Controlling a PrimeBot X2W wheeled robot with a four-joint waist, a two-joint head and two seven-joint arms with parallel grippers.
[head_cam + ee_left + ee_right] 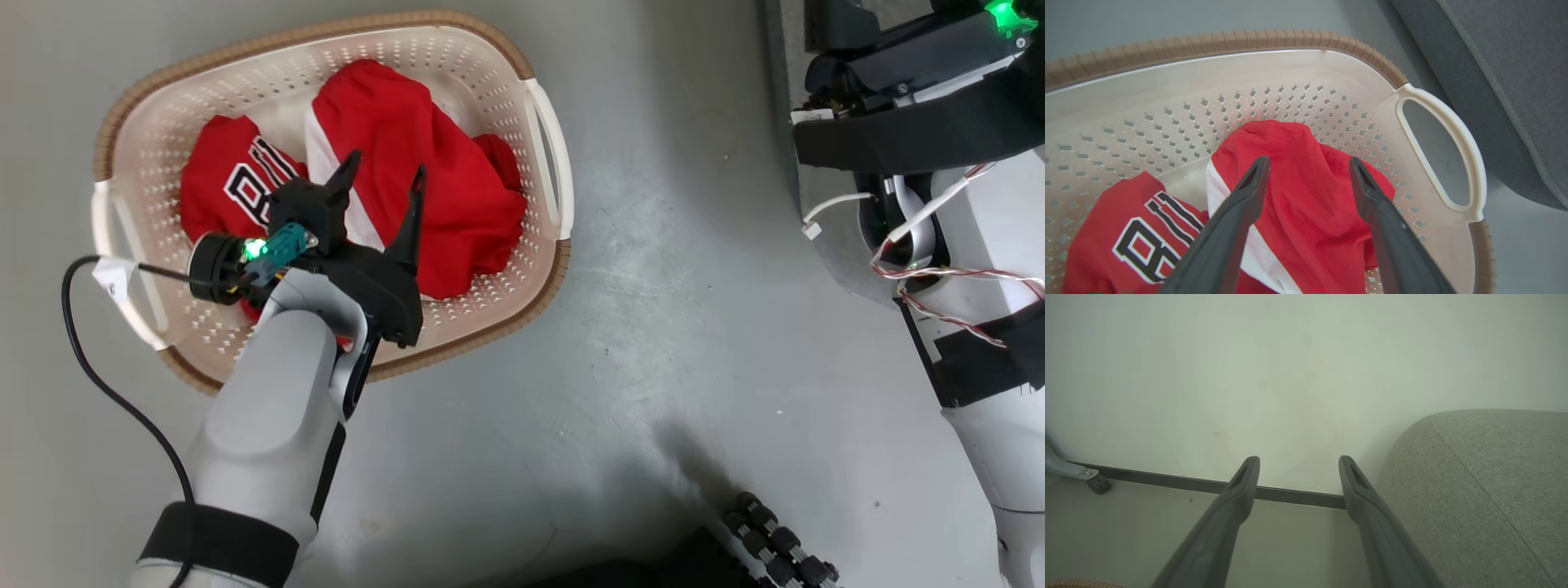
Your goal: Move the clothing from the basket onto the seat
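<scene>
The rest of the cloth (pixel 470 240) lies slack in the basket, so I will next pick up the plainer garment by its raised red fold (pixel 403 142) with my left gripper.
The cream perforated basket (pixel 490 90) with a brown rim stands on the floor at the upper left of the head view. Two red garments lie inside it: a jersey with black white-outlined letters (pixel 220 188) on the left, and a plainer one with a white stripe (pixel 408 139) bunched beside it. My left gripper (pixel 388 163) hangs open just above the plainer garment (pixel 1298 196), a finger on either side of its ridge, holding nothing. The jersey (pixel 1126 228) lies left of the fingers. My right gripper (pixel 1298 459) is open and empty, beside the grey seat (pixel 1486 477).
The seat's edge (pixel 1506 81) lies just beyond the basket's white handle (pixel 1457 134). My right arm (pixel 996 327) with loose wires stands at the right. A black cable (pixel 82 351) loops by my left arm. A wall, dark baseboard (pixel 1290 495) and caster (pixel 1098 484) lie ahead.
</scene>
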